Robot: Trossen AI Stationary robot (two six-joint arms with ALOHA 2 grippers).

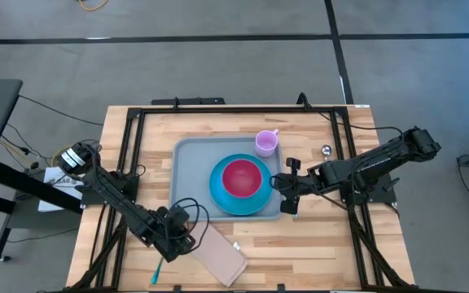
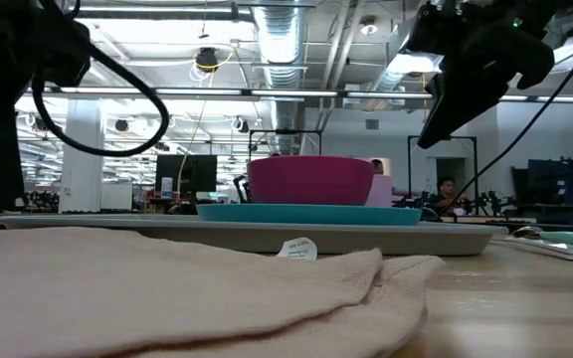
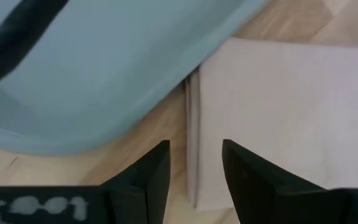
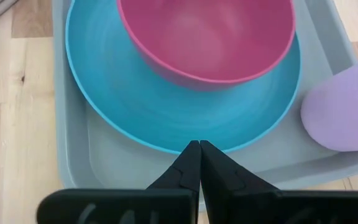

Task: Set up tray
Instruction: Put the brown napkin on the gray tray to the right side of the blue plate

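My left gripper should grab the napkin by its folded edge [image 1: 204, 238] next, so that it can set the napkin on the tray [image 1: 187, 159] beside the blue plate.
The pale grey-blue tray [image 1: 187, 159] lies mid-table. On it rests the blue plate [image 1: 238, 199], which holds the pink bowl [image 1: 241, 177]. A purple cup [image 1: 266, 143] stands in the tray's far right corner. The pinkish-beige napkin [image 1: 222, 254] lies flat on the table near the front edge, off the tray's near left corner. My left gripper [image 3: 196, 152] is open, pointing down over the napkin's folded edge [image 3: 191, 124] beside the tray's corner [image 3: 92, 93]. My right gripper [image 4: 199, 155] is shut and empty, raised above the tray's right rim [image 4: 73, 168], as the low view [image 2: 446, 109] shows. My left gripper has one open finger [image 3: 157, 171] over the bare wood and the other [image 3: 244, 171] over the napkin, on either side of the napkin's folded edge. I cannot tell whether they touch the cloth.
A teal utensil [image 1: 158, 271] lies at the table's front edge left of the napkin. Another teal utensil [image 2: 565, 242] lies right of the tray, and a spoon [image 1: 326, 150] lies at the far right. Black frame rails [image 1: 133, 146] run along the table's sides.
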